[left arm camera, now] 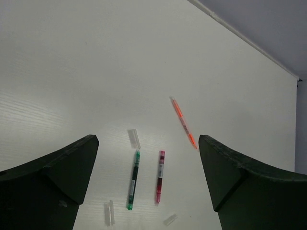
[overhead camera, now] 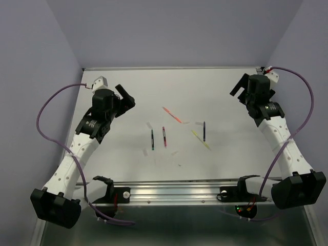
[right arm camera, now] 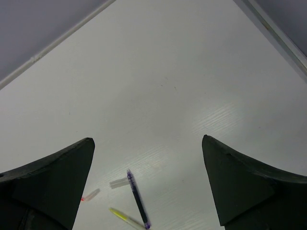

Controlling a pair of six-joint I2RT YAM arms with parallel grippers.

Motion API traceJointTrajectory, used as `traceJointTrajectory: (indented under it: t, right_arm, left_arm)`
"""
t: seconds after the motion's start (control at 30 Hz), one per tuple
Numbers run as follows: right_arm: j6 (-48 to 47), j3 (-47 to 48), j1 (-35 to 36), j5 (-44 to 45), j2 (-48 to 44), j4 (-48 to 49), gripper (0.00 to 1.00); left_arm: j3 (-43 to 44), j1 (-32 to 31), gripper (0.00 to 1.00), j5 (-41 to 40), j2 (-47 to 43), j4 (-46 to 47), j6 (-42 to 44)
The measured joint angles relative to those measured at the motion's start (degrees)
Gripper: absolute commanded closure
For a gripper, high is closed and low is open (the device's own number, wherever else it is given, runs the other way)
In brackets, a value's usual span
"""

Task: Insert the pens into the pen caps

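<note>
My left gripper will next grab the green-black pen across its dark body (overhead camera: 152,139) (left arm camera: 134,179), so the pen's tip end stays free to go into its cap.
Five pens lie loose mid-table: a green-black pen (overhead camera: 152,138), a red pen (overhead camera: 164,136), an orange pen (overhead camera: 172,115), a yellow pen (overhead camera: 201,139) and a dark blue pen (overhead camera: 204,130). Pale caps lie among them, one (overhead camera: 149,125) just beyond the green pen. My left gripper (overhead camera: 127,97) is open and empty, raised at the far left; its wrist view shows the green pen (left arm camera: 133,180), the red pen (left arm camera: 159,176), the orange pen (left arm camera: 183,122) and caps (left arm camera: 134,138) (left arm camera: 109,212). My right gripper (overhead camera: 238,86) is open and empty at the far right; its view shows the blue pen (right arm camera: 137,199), the yellow pen (right arm camera: 125,218) and a cap (right arm camera: 118,182).
A metal rail (overhead camera: 174,190) with two black clamps runs along the table's near edge. Purple cables (overhead camera: 43,110) loop beside each arm. The table's back edge (overhead camera: 169,67) meets lilac walls.
</note>
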Motion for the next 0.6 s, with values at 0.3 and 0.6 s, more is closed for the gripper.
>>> traceJointTrajectory:
  t: [0.3,0.6]
  right_arm:
    - [-0.7,-1.9,0.0,-0.4,-4.0,1.2,0.00]
    - [-1.8,-2.8,0.0,-1.9,-2.6,1.4,0.00]
  left_arm:
    - [-4.6,-12.0,0.01,-0.3,4.7,0.0,0.5]
    - [-7.0,-18.4,0.04,-1.7,17.2,-0.3,1.4]
